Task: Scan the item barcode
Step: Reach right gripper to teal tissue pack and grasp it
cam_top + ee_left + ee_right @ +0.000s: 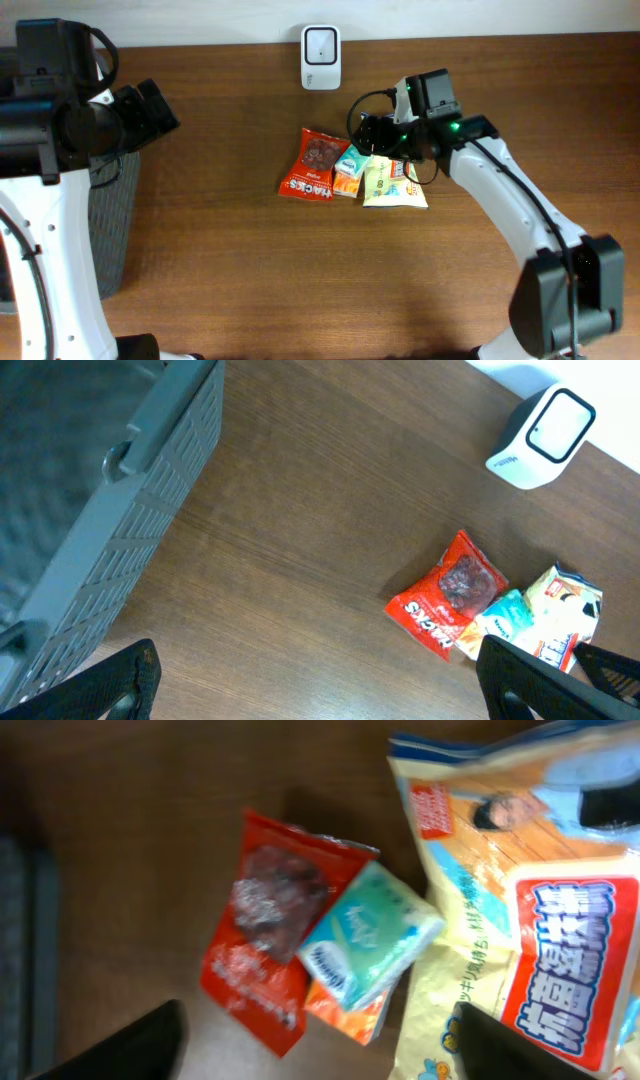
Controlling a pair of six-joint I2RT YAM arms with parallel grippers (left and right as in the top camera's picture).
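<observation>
My right gripper reaches the teal packet next and grabs it by its near edge [347, 170] [333, 974], which leaves most of the packet uncovered to scan the barcode.
Several packets lie bunched mid-table: a red bag [311, 165], a teal packet [350, 163] on top of an orange one, and a pale yellow bag [393, 185]. The white barcode scanner [321, 57] stands at the table's far edge. My right gripper [370, 138] hovers open just above the pile; in the right wrist view its gripper [320, 1050] spans the red bag [265, 935], the teal packet [370, 945] and the edge of the yellow bag [520, 920], holding nothing. My left gripper [320, 695] is open and empty, far off at the left.
A grey slatted basket [110, 230] sits at the table's left edge, below my left arm, and shows as the grey basket [110, 510] in the left wrist view. The scanner [540, 435] and red bag [447, 598] show there too.
</observation>
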